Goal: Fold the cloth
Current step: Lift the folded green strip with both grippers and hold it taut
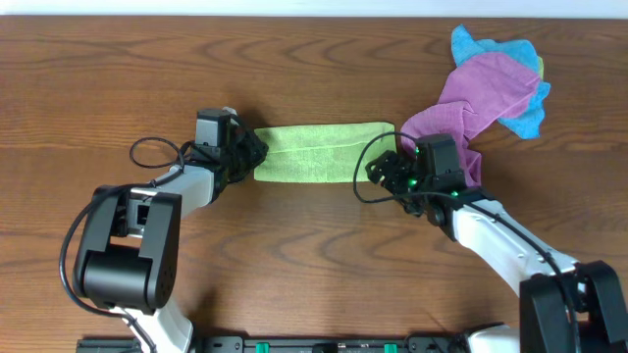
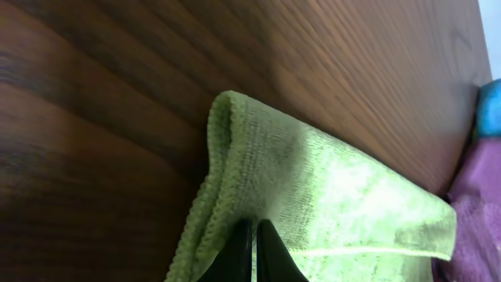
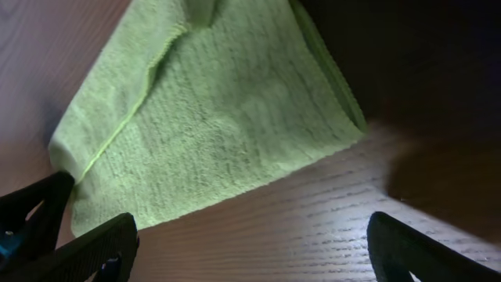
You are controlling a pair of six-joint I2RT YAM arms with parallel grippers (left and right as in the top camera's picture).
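Observation:
My right gripper will next grab the lime-green cloth's loose end (image 1: 390, 151) (image 3: 335, 105) beside the purple cloth. It will then fold the lime-green cloth toward the end at my left gripper.
The lime-green cloth (image 1: 319, 152) lies folded into a long strip across the middle of the table. My left gripper (image 1: 250, 152) is at its left end, shut on nothing; in the left wrist view the closed fingers (image 2: 255, 247) rest on top of the green fabric (image 2: 329, 196). My right gripper (image 1: 378, 169) hovers at the strip's right end, open and empty. In the right wrist view its fingers (image 3: 250, 247) stand wide apart over bare wood just short of the cloth (image 3: 211, 117). No white tag is visible.
A purple cloth (image 1: 469, 103) lies heaped over a bright blue cloth (image 1: 525, 74) at the back right, right next to my right gripper. Both show at the right edge of the left wrist view (image 2: 477, 196). The table is dark wood.

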